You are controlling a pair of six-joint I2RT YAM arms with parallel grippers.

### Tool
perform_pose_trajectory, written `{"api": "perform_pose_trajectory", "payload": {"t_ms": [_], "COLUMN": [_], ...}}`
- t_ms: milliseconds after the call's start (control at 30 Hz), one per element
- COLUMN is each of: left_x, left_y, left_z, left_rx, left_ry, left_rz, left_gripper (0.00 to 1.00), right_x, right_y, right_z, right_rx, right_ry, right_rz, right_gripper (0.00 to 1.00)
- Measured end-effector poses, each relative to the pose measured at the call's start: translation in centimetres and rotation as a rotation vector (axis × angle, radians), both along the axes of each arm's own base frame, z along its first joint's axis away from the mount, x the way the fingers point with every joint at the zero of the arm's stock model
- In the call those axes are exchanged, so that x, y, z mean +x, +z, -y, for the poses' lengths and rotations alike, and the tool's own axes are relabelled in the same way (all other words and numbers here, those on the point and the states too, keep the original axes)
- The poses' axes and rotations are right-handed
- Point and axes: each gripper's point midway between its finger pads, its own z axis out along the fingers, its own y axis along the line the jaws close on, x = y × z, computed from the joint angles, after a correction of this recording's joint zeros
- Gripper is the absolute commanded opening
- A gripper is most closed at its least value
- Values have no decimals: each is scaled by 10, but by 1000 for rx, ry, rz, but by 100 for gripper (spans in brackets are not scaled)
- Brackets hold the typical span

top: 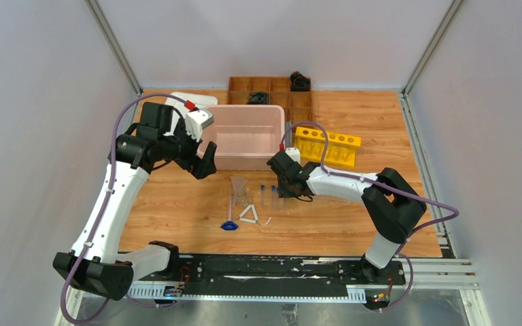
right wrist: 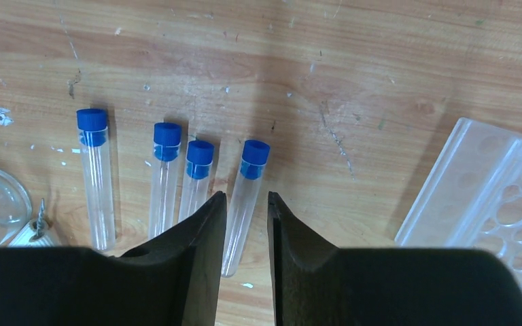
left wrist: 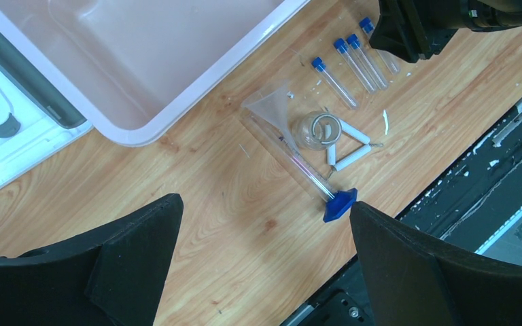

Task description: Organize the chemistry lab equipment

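I would leave the tube on the tabletop if I lifted my right gripper now. Wood shows between one gripper finger and the body of the clear blue-capped tube (top: pixel 285 199).
Several clear blue-capped tubes (right wrist: pixel 165 176) lie side by side on the wooden table, also seen in the top view (top: pixel 267 193). My right gripper (right wrist: pixel 247 197) is open by a narrow gap, low over the rightmost tube (right wrist: pixel 251 170), whose body runs between the jaws. A clear tube rack (right wrist: pixel 476 190) lies to its right. A clear funnel (left wrist: pixel 272 109), a small glass jar (left wrist: pixel 315 129), a white triangle (left wrist: pixel 350 146) and a clear cylinder with a blue base (left wrist: pixel 340 204) lie together. My left gripper (left wrist: pixel 265 201) is wide open and empty, high above the table left of them.
A pink bin (top: pixel 245 161) stands behind the glassware, with a yellow rack (top: pixel 326 144) to its right. A brown wooden tray (top: pixel 272 92) with black objects is at the back. A white lid (top: pixel 190 102) lies at the back left. A black rail runs along the near edge.
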Motion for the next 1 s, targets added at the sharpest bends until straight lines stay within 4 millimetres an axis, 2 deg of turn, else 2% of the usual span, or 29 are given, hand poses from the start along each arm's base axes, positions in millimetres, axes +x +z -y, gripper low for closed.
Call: {"api": "perform_pose_trajectory", "payload": {"t_ms": [367,500,767,1000], "left_x": [0,0,0,0], "left_y": [0,0,0,5], "left_z": [0,0,1,2], "left_rx": [-2,-4,-9,-18], "left_ry": [2,5,12,10], "left_rz": [-2,-5,-9,0], "left_gripper": [100,100,100,100], "right_x": [13,10,2,2], "right_y": [-7,-7,-7,-8], "right_z": [5,12,9,10], "right_rx": [-12,8,-12,16], "right_ry": [-43,-56,-29,-57], "right_rz": [76,120,173,193], "right_gripper": [34,35,25,12]}}
